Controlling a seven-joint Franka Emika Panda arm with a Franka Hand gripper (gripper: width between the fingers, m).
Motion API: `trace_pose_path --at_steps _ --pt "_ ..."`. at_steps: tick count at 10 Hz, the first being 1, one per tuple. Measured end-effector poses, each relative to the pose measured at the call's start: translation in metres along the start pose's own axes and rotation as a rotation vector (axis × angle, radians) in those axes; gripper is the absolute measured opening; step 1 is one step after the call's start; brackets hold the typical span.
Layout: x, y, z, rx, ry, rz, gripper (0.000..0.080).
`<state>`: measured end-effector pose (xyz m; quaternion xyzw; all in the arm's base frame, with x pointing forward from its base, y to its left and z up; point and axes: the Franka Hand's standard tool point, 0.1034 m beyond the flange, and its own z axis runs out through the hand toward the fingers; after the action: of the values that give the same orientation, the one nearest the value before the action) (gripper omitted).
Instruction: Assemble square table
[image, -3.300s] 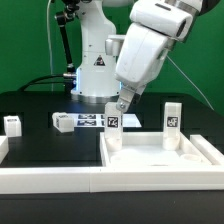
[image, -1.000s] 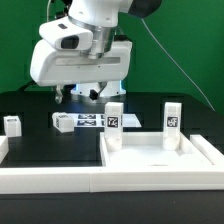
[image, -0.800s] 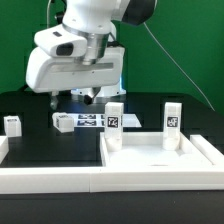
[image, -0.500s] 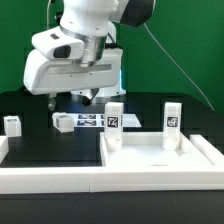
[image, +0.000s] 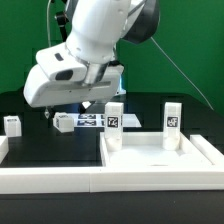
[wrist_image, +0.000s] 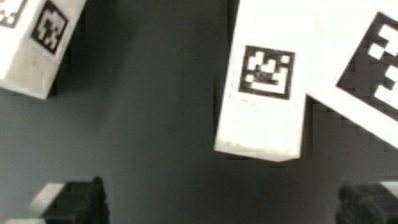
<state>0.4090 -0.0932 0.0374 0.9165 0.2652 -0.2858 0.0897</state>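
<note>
The robot's gripper will next pick up the white leg by its plain flat end (wrist_image: 262, 138) beside the tag, to assemble the leg onto the square tabletop.
The square tabletop (image: 160, 158) lies at the front on the exterior view's right, and two white legs (image: 114, 124) (image: 173, 124) stand upright at its far corners. Left of it, a loose leg (image: 65, 121) lies on the black table, with another leg (image: 12, 124) further left. My gripper (image: 52, 110) hangs tilted just above the lying leg. In the wrist view that tagged leg (wrist_image: 267, 90) lies ahead of my open gripper (wrist_image: 221, 203). Both dark fingertips (wrist_image: 71, 200) show with nothing between them. A second white leg (wrist_image: 32, 50) sits off to one side.
The marker board (image: 92, 122) lies flat between the loose leg and the tabletop, and its tagged edge (wrist_image: 365, 70) shows in the wrist view. Long white border bars (image: 50, 180) run along the table's front and left edge. The robot base (image: 95, 70) stands behind.
The arm has swung from the tabletop's standing leg toward the exterior view's left, then tilted and come lower over the lying leg. The jaws stayed open.
</note>
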Motion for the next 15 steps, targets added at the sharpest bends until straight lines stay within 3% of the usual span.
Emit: trace_pose_path --at_steps 5,7,10,15 --pt "-0.004 -0.003 0.008 0.039 -0.317 -0.001 0.0648" --pt "-0.010 -0.002 0.013 0.049 -0.385 0.001 0.0648" --pt "-0.014 0.000 0.018 0.058 -0.386 0.009 0.0648" --pt "-0.020 -0.004 0.041 0.064 -0.381 0.008 0.0648"
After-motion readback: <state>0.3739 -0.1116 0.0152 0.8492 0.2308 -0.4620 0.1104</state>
